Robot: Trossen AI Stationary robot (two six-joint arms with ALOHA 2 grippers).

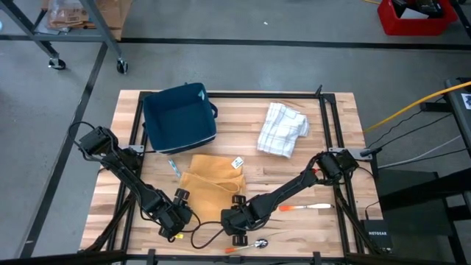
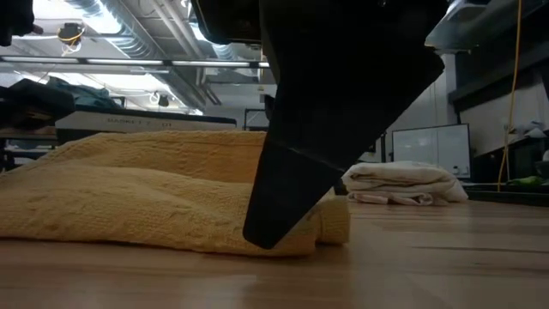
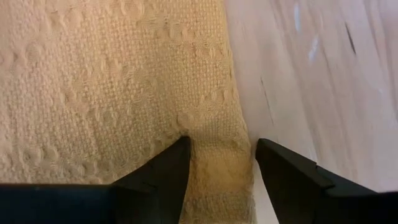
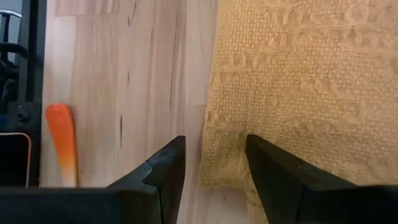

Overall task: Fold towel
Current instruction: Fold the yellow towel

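My left gripper should close, as one finger reaches down onto the yellow cloth and one is beside its hem (image 3: 221, 155) at the wood. Closing now would hold the towel.
A yellow woven towel (image 1: 210, 184) lies folded on the wooden table, near its front edge. My left gripper (image 3: 219, 155) is open at the towel's near left corner (image 1: 184, 200). One finger is over the cloth and the other over the bare wood, with the hem strip (image 3: 217, 177) between them. My right gripper (image 4: 216, 149) is open at the near right corner (image 1: 235, 206). It straddles the towel's near edge (image 4: 208, 143) in the same way. In the low view a dark finger (image 2: 292, 189) reaches down in front of the towel's right end (image 2: 334, 219). My left gripper stands with its fingers either side of the towel's hem, slanting down from the near side; whether a fingertip (image 3: 177, 155) touches the cloth I cannot tell. My right gripper comes down the same way at the other corner; whether its fingertip (image 2: 257, 236) touches the towel I cannot tell.
A dark blue bin (image 1: 179, 116) stands at the far left. A white checked cloth (image 1: 282, 129) lies bunched at the far right. An orange-handled tool (image 1: 303, 208) lies right of the towel and a spoon (image 1: 257, 243) at the front edge. A small tag (image 1: 237, 163) lies by the towel's far side.
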